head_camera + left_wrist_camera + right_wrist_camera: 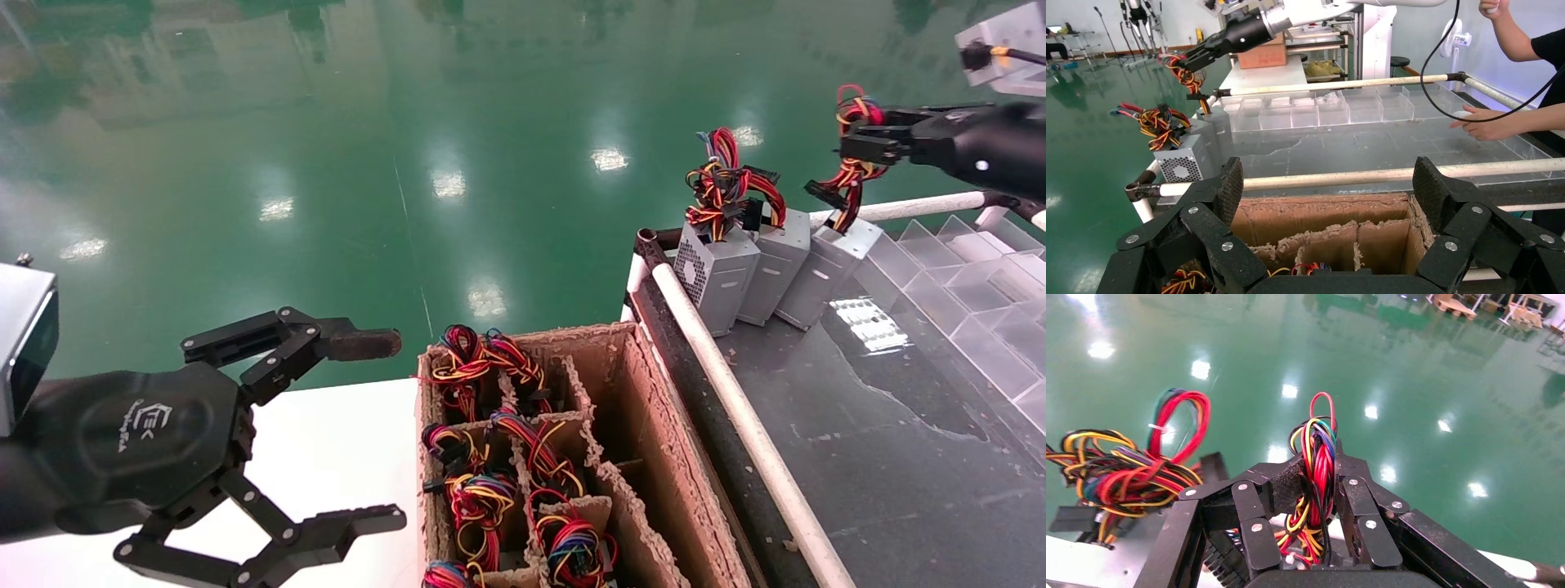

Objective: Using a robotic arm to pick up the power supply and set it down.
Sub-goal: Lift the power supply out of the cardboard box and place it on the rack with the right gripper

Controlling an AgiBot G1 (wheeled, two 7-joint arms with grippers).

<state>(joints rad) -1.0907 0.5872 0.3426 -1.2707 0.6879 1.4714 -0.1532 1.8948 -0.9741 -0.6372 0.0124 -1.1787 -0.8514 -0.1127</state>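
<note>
The held power supply's top (856, 235) leans away from its neighbour (781, 241), so the robot's right gripper needs to straighten that supply toward the row before letting it go.
My right gripper (868, 140) is shut on the red, yellow and black wire bundle (1315, 471) of a silver power supply (827, 265). That box is the rightmost of three standing in a row at the far edge of the dark table (866, 457); I cannot tell whether it rests on the table. The left wrist view shows the same grasp from afar, with the right gripper (1193, 60) on the wires (1185, 68). My left gripper (380, 431) is open and holds nothing, hovering beside the cardboard crate (645, 425); its fingers (1229, 184) frame the crate's empty cells.
The crate holds several more supplies with wire bundles (478, 498). A white pipe rail (735, 408) runs between crate and table. A clear plastic divider tray (964, 286) covers the table's right side. A person's hand (1483, 122) is over the table's right end in the left wrist view.
</note>
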